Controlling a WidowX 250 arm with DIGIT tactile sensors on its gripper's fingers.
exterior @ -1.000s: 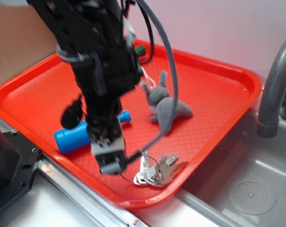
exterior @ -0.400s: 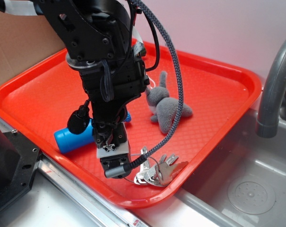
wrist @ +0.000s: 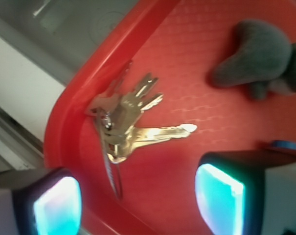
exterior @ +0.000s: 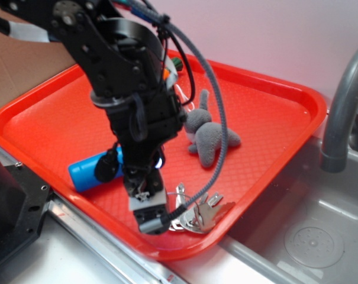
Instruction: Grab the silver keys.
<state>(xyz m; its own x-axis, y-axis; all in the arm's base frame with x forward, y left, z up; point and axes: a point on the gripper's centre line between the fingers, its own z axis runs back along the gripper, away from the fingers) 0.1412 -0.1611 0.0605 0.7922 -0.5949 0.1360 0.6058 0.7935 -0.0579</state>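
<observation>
My gripper will next grab the silver keys by their thin wire ring (wrist: 108,164), which stands up while the keys lie flat against the tray beside its rim.
The silver keys (exterior: 197,214) lie in a small bunch on a thin wire ring near the front edge of the red tray (exterior: 273,118). In the wrist view the silver keys (wrist: 125,120) sit just ahead of my fingers, with the wire ring trailing down between them. My gripper (exterior: 152,220) hangs low over the tray, immediately left of the keys. It is open: the gripper (wrist: 138,203) shows two lit cyan pads wide apart, with bare tray and only the ring's end between them.
A blue bottle (exterior: 87,171) lies on the tray to the left, partly behind my arm. A grey plush toy (exterior: 207,135) rests mid-tray. The tray's front rim (wrist: 64,112) borders a metal sink (exterior: 309,236) with a grey faucet (exterior: 344,100) at right.
My gripper has shifted right and down toward the keys, ending right beside the bunch. The keys, bottle and plush have stayed put.
</observation>
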